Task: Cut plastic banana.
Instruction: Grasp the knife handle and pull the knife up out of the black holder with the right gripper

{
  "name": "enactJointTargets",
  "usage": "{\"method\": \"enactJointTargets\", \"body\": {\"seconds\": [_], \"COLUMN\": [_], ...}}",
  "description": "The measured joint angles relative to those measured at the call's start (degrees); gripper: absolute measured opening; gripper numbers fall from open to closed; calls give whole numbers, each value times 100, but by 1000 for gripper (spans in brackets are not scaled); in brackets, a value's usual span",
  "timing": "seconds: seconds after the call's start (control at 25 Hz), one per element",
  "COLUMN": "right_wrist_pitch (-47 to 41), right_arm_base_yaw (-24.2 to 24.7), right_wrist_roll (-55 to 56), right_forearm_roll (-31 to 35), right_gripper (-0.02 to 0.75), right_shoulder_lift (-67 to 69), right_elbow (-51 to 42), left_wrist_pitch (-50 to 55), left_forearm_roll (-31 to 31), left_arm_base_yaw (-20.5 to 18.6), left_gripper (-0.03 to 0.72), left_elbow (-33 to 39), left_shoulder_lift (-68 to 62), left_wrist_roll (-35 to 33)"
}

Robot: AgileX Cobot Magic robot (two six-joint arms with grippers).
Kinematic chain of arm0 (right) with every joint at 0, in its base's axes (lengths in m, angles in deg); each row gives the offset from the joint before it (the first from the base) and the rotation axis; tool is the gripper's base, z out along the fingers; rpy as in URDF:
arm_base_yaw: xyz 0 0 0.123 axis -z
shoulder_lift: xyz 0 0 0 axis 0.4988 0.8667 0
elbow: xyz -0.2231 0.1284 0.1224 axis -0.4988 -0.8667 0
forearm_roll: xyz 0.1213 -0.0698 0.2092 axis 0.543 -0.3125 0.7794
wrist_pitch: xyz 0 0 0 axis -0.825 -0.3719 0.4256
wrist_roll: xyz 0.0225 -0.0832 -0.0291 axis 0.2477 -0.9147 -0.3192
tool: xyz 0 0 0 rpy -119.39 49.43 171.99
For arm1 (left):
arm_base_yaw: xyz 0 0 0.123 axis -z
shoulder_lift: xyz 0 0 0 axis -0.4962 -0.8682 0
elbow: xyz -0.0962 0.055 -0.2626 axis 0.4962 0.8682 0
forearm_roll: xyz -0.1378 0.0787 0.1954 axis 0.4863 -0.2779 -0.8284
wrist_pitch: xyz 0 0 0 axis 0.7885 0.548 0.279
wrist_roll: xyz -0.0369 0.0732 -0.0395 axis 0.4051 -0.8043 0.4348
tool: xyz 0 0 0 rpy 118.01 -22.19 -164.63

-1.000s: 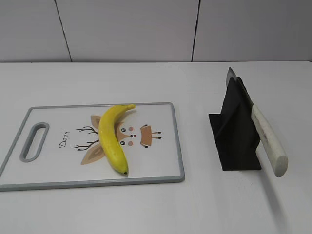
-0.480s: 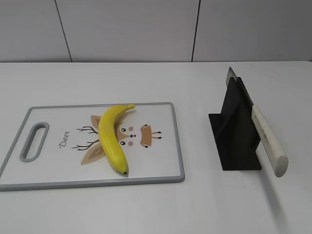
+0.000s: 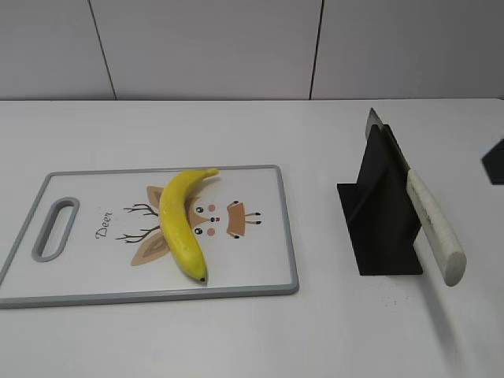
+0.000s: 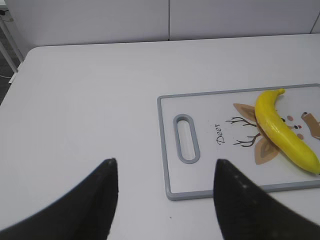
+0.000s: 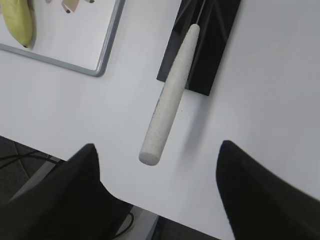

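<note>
The knife's white handle [image 3: 434,226] sticks out free while the black stand closes around the knife's blade, so my right gripper should grab the knife by that handle next.
The plastic banana [image 3: 180,222] is whole, curved and bright yellow. It lies on a white cutting board [image 3: 79,276] with a grey rim and a deer drawing. It also shows in the left wrist view [image 4: 280,131] and in the right wrist view [image 5: 17,22]. A knife with a white handle [image 3: 434,226] rests slanted in a black stand [image 3: 378,213], handle toward the front; the handle also shows in the right wrist view [image 5: 171,95]. My left gripper [image 4: 165,172] is open and empty, left of the board. My right gripper [image 5: 156,152] is open and empty, just beyond the handle's end.
The board's handle slot [image 4: 186,138] is at its left end. The table's front edge [image 5: 150,210] shows in the right wrist view, with cables below. A dark part of the right arm [image 3: 494,161] shows at the exterior view's right edge.
A dark part of the right arm has come into the exterior view at the right edge. The banana, board and knife have not moved.
</note>
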Motion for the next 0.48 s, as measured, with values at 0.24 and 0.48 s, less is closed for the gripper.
{"method": "enactJointTargets", "body": {"seconds": [0.24,0.48], "right_wrist_pitch": [-20,176], "right_arm_base_yaw": [-39,-45], "right_wrist_roll": [165,338], "right_forearm_roll": [0,12], "right_gripper": [570,570], "right_shoulder_lift": [1412,2493], "right_elbow": [219,223], "left_wrist_pitch": [0,0], "left_forearm_roll": [0,-9], "left_arm_base_yaw": [0,0], "left_gripper": [575,575], "left_elbow": [0,0], "left_shoulder_lift": [0,0], "left_wrist_roll": [0,0]}}
